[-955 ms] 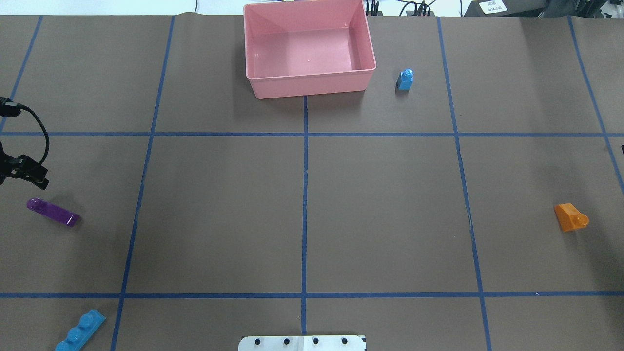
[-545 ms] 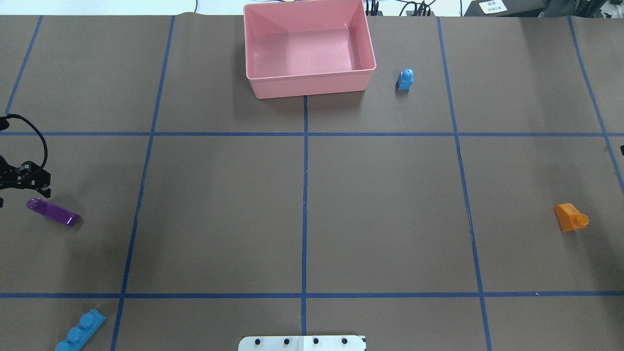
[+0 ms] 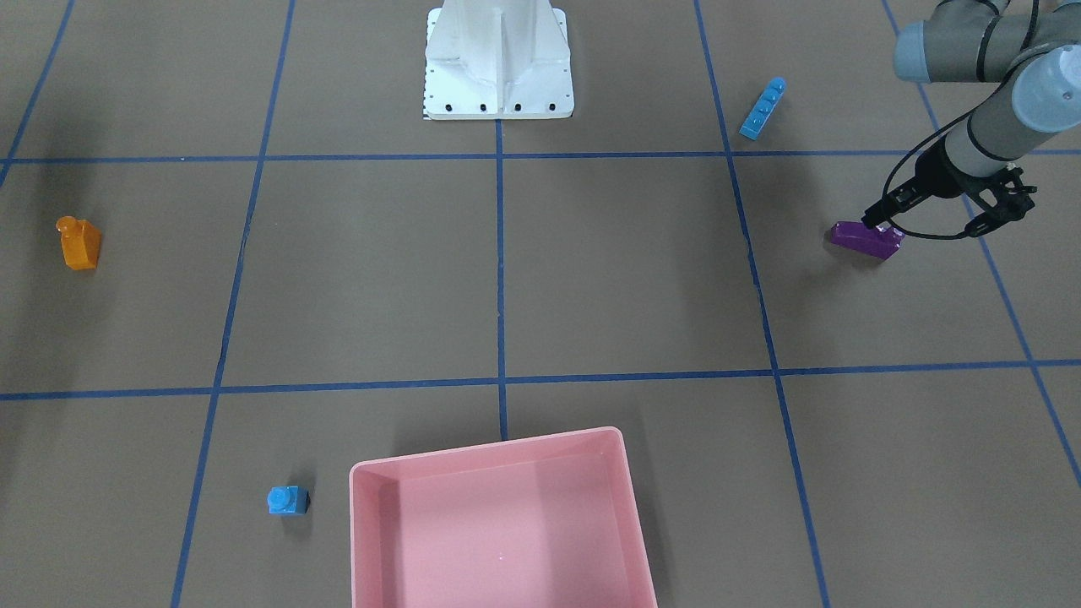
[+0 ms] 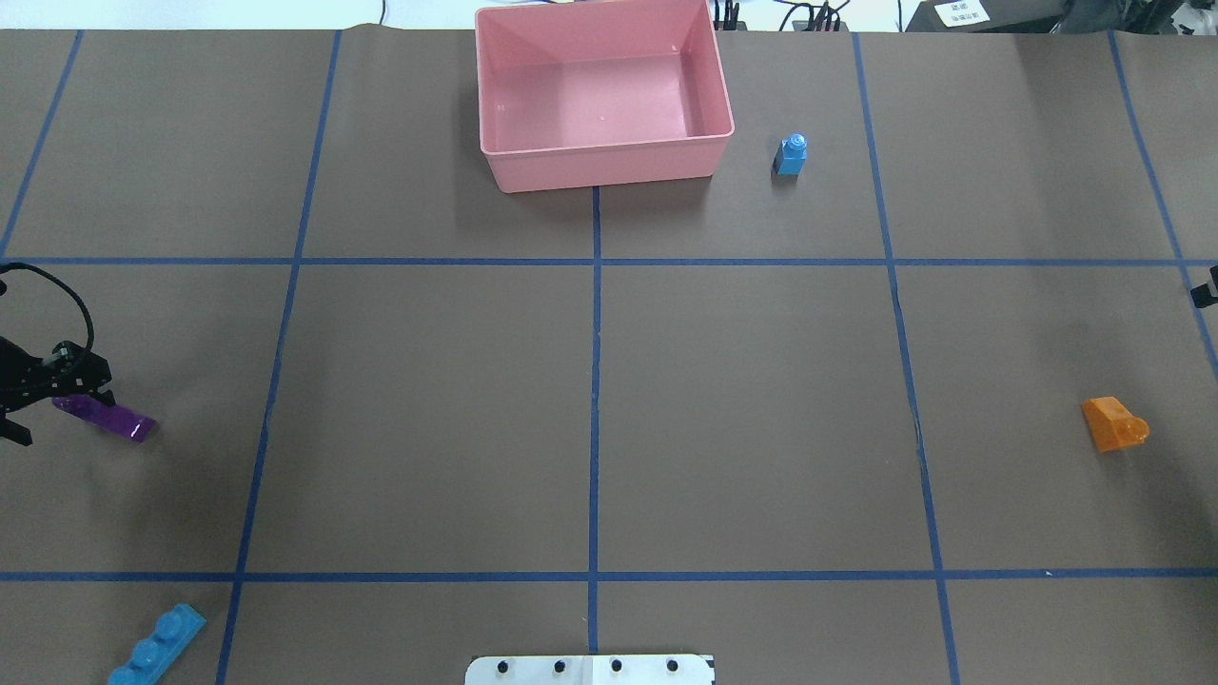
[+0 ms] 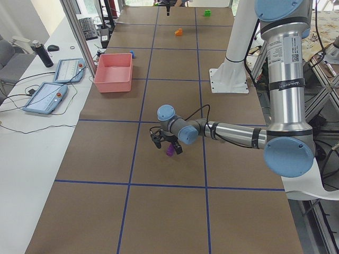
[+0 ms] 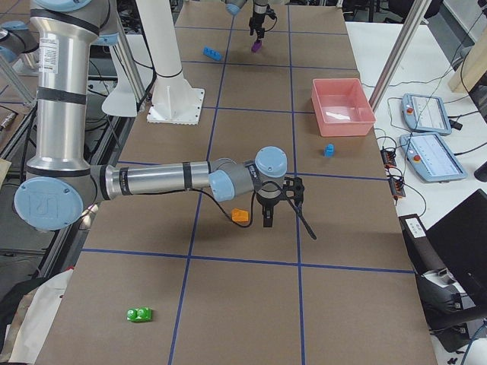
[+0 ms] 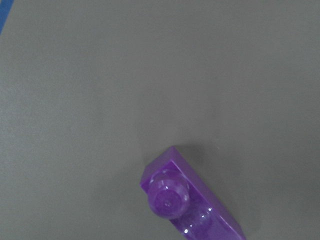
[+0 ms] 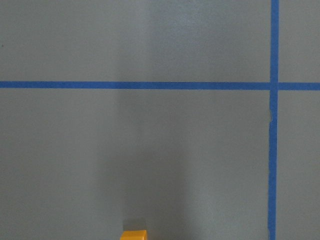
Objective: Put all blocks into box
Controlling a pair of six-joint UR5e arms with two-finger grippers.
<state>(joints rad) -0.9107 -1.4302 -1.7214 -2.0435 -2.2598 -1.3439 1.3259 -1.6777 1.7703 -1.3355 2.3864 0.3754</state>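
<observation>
I next need to grip the purple sloped brick (image 3: 889, 235) by its middle with my left gripper, so that it can go into the box (image 3: 502, 522).
The purple sloped brick (image 4: 112, 419) lies at the table's left side. My left gripper (image 4: 52, 414) is open, low over the brick's stud end; it also shows in the front view (image 3: 925, 224), with the brick (image 3: 863, 237) beside it. The left wrist view shows only the brick (image 7: 186, 201). My right gripper (image 6: 278, 211) hangs just beside the orange brick (image 6: 240, 215); it is open. The orange brick (image 4: 1113, 424), small blue brick (image 4: 791, 154), long blue brick (image 4: 157, 645) and green brick (image 6: 139, 313) lie apart on the table. The pink box (image 4: 609, 166) holds no brick.
The white pedestal (image 3: 498, 67) stands at the robot's middle edge (image 4: 590, 669). Blue tape lines divide the brown table cover into squares. Operator tablets (image 5: 53, 82) lie on a side bench beyond the box.
My left gripper has moved toward the robot's side and down onto the purple brick's stud end. A black tip of the right arm has come in at the right edge.
</observation>
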